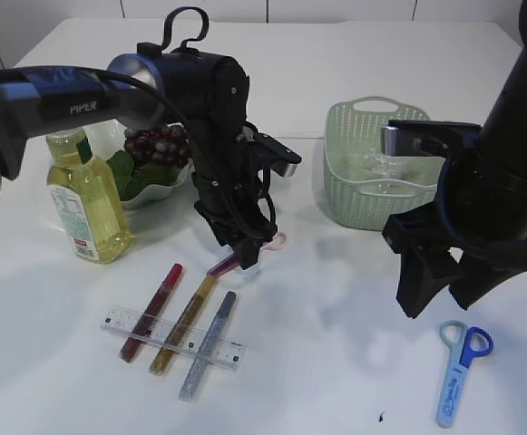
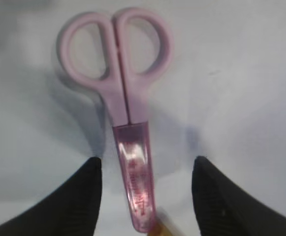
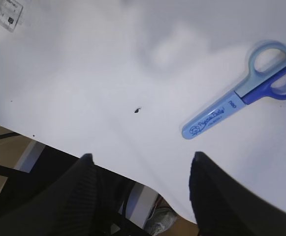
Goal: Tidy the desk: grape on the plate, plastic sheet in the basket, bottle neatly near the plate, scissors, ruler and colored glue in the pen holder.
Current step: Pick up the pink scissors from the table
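The left gripper grips the pink scissors by their sheathed blade next, so that their handles stay free above the pen holder.
Pink scissors [image 2: 125, 105] lie flat on the white table, their sheathed blade between the fingers of my left gripper [image 2: 146, 164], which stands open and clear of them on both sides. In the exterior view that gripper [image 1: 245, 256] hangs low over the pink scissors [image 1: 278, 241]. My right gripper [image 1: 435, 306] is open and empty above the table's front edge, left of the blue scissors [image 1: 459, 362]. The ruler [image 1: 172, 337] lies across three glue sticks [image 1: 184, 322]. Grapes [image 1: 159, 143] sit on the plate [image 1: 168, 192], with the bottle [image 1: 86, 199] upright beside it. The pen holder is out of view.
The green basket [image 1: 354, 113] at the back right holds a clear plastic sheet [image 1: 381, 165]. In the right wrist view, the blue scissors [image 3: 241, 96] lie ahead to the right and the table edge [image 3: 133, 174] runs between the fingers.
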Motion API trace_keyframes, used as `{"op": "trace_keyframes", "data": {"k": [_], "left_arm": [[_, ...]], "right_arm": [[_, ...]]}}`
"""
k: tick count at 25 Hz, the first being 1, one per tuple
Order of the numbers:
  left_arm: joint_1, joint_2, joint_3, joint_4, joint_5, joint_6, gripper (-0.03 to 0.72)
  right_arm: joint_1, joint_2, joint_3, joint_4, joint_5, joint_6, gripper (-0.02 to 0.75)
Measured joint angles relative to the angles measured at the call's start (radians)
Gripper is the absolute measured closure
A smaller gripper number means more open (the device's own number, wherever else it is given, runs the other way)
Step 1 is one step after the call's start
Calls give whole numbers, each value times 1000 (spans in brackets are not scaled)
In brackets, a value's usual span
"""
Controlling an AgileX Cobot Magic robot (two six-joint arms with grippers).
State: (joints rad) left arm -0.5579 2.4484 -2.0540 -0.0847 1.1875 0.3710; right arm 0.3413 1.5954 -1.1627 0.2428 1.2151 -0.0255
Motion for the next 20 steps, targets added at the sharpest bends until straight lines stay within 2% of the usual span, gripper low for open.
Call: {"op": "trace_keyframes", "data": {"k": [20], "left_arm": [[0, 31, -1, 0, -24, 2, 270]], "right_arm": [[0, 0, 0, 3, 0, -12, 263]]}}
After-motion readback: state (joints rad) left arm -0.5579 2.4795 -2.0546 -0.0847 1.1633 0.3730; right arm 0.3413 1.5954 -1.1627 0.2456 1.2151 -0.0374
